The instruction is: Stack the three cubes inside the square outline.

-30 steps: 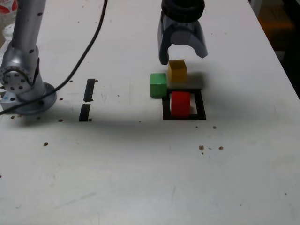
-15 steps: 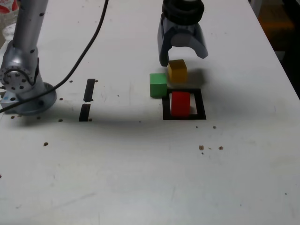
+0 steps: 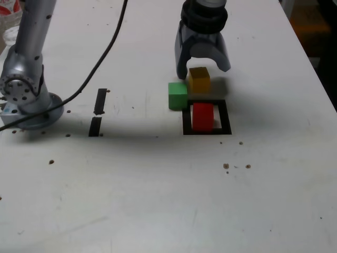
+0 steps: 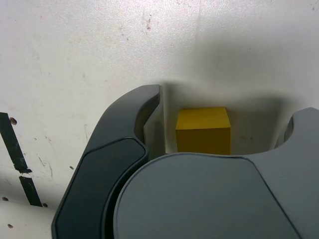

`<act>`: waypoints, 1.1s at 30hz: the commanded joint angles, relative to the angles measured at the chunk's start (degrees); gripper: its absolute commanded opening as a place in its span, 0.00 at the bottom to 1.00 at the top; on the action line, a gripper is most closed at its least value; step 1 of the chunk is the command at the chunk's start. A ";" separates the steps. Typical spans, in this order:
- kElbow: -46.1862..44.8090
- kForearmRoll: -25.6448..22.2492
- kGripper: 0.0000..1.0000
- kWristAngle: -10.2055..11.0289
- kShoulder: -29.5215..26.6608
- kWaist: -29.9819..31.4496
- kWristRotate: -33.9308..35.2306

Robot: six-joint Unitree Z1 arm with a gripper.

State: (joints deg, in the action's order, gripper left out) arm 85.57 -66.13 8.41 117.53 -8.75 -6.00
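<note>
I should grab the yellow cube next by two opposite sides. Then it can be stacked inside the square outline point(image 3: 206, 117).
A red cube point(image 3: 202, 116) sits inside the square outline point(image 3: 206, 117) of black tape. Just beyond the outline's far edge stands a yellow cube point(image 3: 199, 79), with a green cube point(image 3: 177, 95) diagonally off its near-left corner. My gripper point(image 3: 203, 67) hangs open straddling the yellow cube, one finger on each side of it with gaps showing. In the wrist view the yellow cube point(image 4: 203, 131) lies between the dark fingers point(image 4: 144, 117), untouched by either.
The arm's silver base point(image 3: 25, 79) stands at the exterior view's left with a black cable point(image 3: 100, 58) running across the table. Two short black tape strips point(image 3: 98, 112) lie between base and cubes. Small crumbs dot the white tabletop point(image 3: 158, 190).
The gripper has lowered slightly and come down around the yellow cube. The cubes have not moved.
</note>
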 commanded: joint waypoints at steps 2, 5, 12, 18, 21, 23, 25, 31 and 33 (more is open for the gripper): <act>0.13 0.07 0.83 -0.15 0.41 -0.13 -0.16; 0.07 0.11 0.76 -0.22 0.68 -0.13 -0.21; -0.22 0.95 0.35 -0.30 0.57 -0.27 -0.54; -0.50 2.86 0.13 -1.07 0.12 -0.32 -1.77; -0.77 2.90 0.13 -1.25 0.05 -0.32 -1.81; -1.01 2.88 0.13 -1.41 -0.02 -0.32 -1.82; -1.24 2.86 0.13 -1.52 -0.10 -0.31 -1.82; -1.93 2.75 0.13 -1.67 -0.62 -0.32 -1.88; -2.03 2.54 0.13 -1.70 -0.84 -0.32 -1.91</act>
State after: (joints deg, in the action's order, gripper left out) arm 83.66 -63.39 6.78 117.37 -8.98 -7.85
